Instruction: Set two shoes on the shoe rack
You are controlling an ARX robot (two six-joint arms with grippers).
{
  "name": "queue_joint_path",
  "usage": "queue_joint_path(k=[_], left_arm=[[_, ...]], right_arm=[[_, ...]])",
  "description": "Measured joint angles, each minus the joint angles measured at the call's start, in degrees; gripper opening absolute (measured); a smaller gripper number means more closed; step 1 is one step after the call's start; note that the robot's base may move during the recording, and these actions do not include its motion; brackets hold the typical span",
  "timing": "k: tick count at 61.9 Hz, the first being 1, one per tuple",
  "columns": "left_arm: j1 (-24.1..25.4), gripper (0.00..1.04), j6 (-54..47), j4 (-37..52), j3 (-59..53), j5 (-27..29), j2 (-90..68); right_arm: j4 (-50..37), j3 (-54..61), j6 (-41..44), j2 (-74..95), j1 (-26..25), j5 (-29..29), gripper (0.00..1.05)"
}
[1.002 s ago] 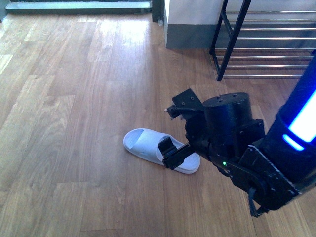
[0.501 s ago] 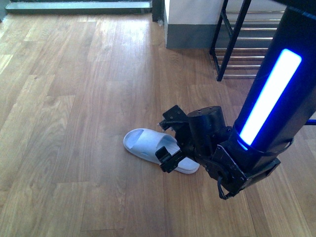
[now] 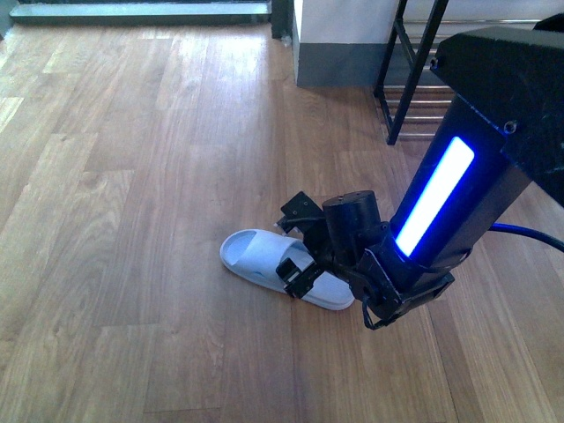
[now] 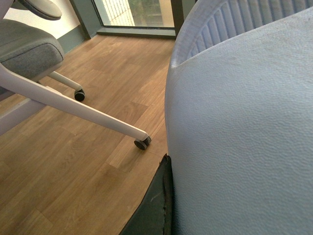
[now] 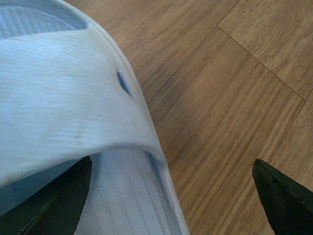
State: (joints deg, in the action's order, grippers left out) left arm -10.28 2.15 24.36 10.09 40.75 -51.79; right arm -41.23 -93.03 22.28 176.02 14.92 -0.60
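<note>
Next, my right gripper grabs the pale blue slide by its strap's edge to set it on the shoe rack.
One pale blue foam slide lies on the wooden floor in the front view. My right gripper is down over its middle, open, one finger over the slide's opening and the other outside its edge. In the right wrist view the slide's strap fills the left of the frame, and the open right gripper straddles the slide's outer edge. My left gripper is shut on another pale blue slide; only one dark finger shows against it. The shoe rack stands at the back right, its chrome rods bare. No grey sneakers are in view.
A grey-based wall corner stands just left of the rack. The left wrist view shows an office chair with a grey seat, white legs and a caster on the wooden floor, with a glazed door behind.
My right arm has swung in and lowered, carrying the open gripper slightly left and down onto the slide's middle. The slide on the floor has not moved.
</note>
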Motion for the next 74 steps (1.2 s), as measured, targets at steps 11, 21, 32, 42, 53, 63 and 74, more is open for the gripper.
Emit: queue_joint_path(k=[11,21,32,42,53,63,74], left_arm=[[0.0,0.02,0.0,0.0,0.0,0.0,0.0],[0.0,0.02,0.0,0.0,0.0,0.0,0.0],[0.0,0.02,0.0,0.0,0.0,0.0,0.0],[0.0,0.02,0.0,0.0,0.0,0.0,0.0],[0.0,0.02,0.0,0.0,0.0,0.0,0.0],[0.0,0.02,0.0,0.0,0.0,0.0,0.0],[0.0,0.02,0.0,0.0,0.0,0.0,0.0]], right_arm=[[2.0,-6.4,0.0,3.5,-1.2,0.9,0.95],[3.8,-11.7,0.1,5.6,-2.1,1.7,0.85],[7.5,-18.5,0.2,8.4,-3.8,2.5,0.59],[12.0,-26.0,0.3,11.5,-5.9,4.1,0.37],[16.6,-35.7,1.2,15.7,-8.2,5.0,0.14],[19.5,-42.9,1.6,18.5,-10.3,3.8,0.02],[14.0,-36.7,3.3,15.5,-13.5,2.7,0.02]])
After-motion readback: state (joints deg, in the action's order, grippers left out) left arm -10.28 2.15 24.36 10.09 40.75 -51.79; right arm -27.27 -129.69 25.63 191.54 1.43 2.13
